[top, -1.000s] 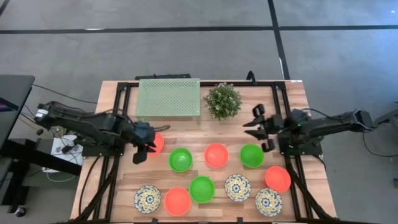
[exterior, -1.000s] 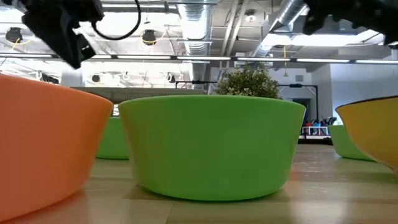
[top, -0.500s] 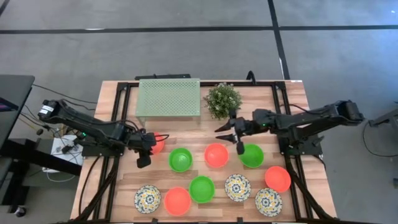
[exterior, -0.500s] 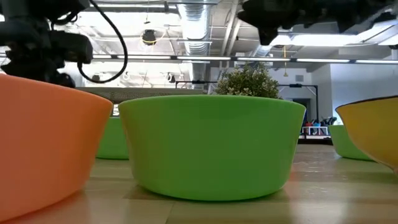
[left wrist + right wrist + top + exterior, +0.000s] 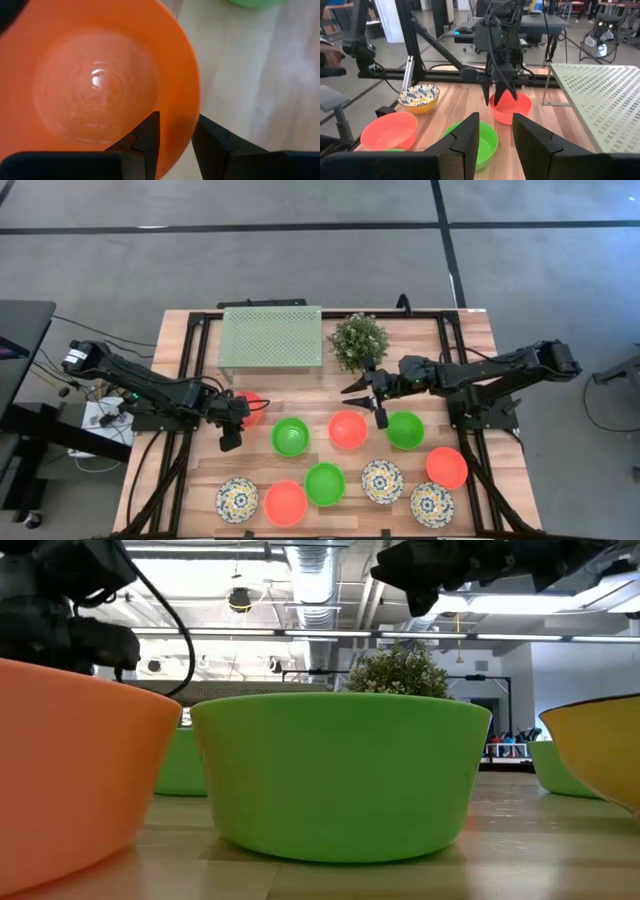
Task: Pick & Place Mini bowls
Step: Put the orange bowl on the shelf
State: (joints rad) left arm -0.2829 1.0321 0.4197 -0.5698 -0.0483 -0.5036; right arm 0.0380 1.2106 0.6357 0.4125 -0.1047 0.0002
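Note:
The red-orange bowl needs to go on the green perforated rack. My left gripper should grab the bowl by its rim next.
Ten mini bowls stand on the wooden table, some red-orange, some green, some floral. My left gripper is open at the far-left red-orange bowl, pointing down. In the left wrist view one finger stands inside that bowl and the other outside its rim, the wall between them. My right gripper is open and empty, held above the table between the plant and the middle red-orange bowl. Its wrist view looks across at the left gripper.
A green perforated rack stands at the far edge, with the bushy plant beside it. Green bowls flank the middle red-orange bowl. Floral bowls and others line the near edge. Black frame rails run along both table sides.
My right gripper has swung out from the table's right side toward the left and now hangs by the plant and the middle red-orange bowl. My left gripper has gone down at the far-left red-orange bowl. No bowl has moved.

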